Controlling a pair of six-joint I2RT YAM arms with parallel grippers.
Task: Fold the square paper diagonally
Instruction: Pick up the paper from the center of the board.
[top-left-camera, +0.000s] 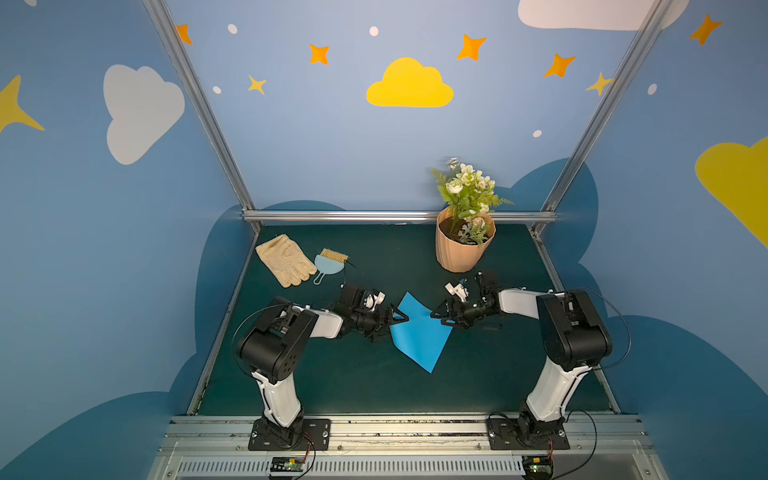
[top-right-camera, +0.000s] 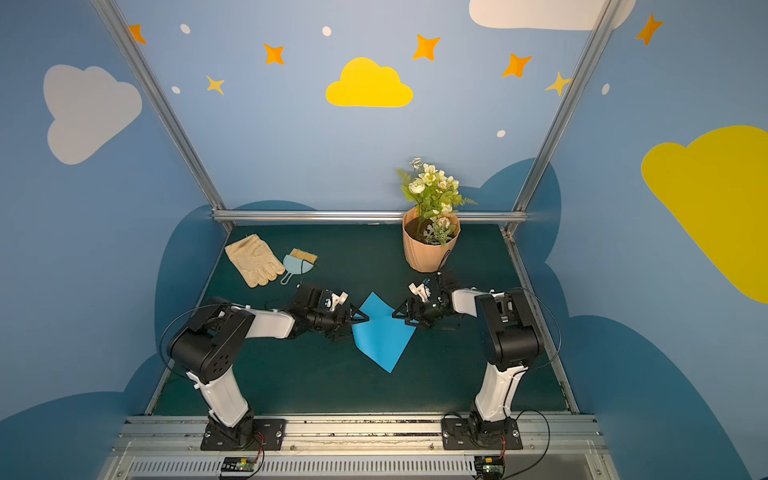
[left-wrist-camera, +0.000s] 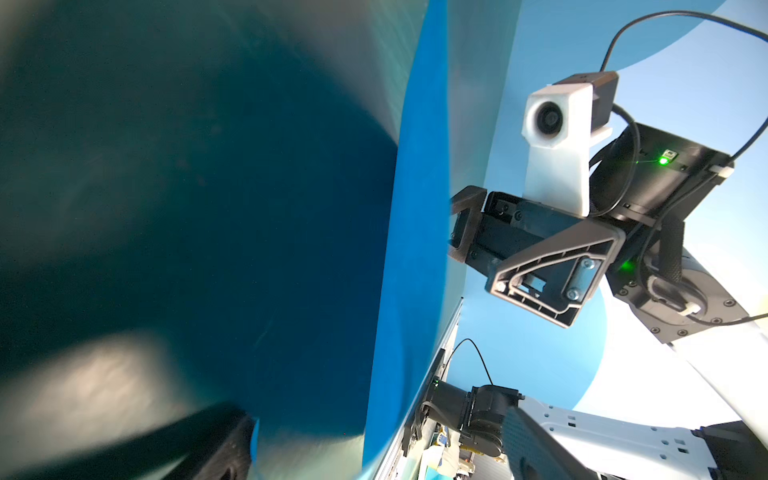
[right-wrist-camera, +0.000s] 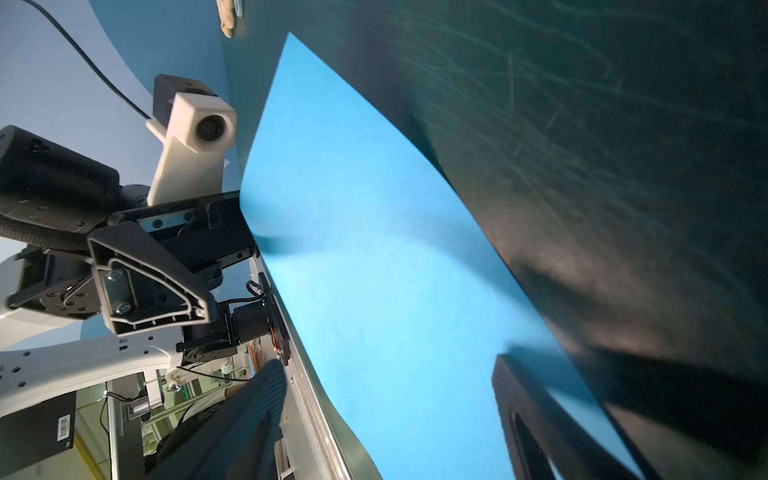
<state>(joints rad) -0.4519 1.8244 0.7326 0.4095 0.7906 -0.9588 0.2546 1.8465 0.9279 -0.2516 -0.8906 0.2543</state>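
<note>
My left gripper is still to reach the square paper and pinch its edge beside the paper's far corner. The paper's opposite corner stays free to fold diagonally.
The square paper (top-left-camera: 419, 334) (top-right-camera: 380, 336), bright blue, lies corner-up in the middle of the dark green table (top-left-camera: 353, 386). My left gripper (top-left-camera: 400, 319) (top-right-camera: 360, 319) stands open at the sheet's left corner. One of its fingers (left-wrist-camera: 216, 444) shows beside the paper (left-wrist-camera: 415, 249); the other is in view too. My right gripper (top-left-camera: 439, 318) (top-right-camera: 401, 316) stands open at the sheet's upper right edge. In the right wrist view the right gripper (right-wrist-camera: 390, 415) has its fingers wide apart over the paper (right-wrist-camera: 374, 249). The sheet curves up slightly toward the left gripper.
A tan glove (top-left-camera: 284, 259) and a small light-blue dustpan with a brush (top-left-camera: 330, 264) lie at the back left. A flowerpot with white flowers (top-left-camera: 463, 245) stands at the back right, just behind my right arm. A metal rail (top-left-camera: 395, 216) borders the back.
</note>
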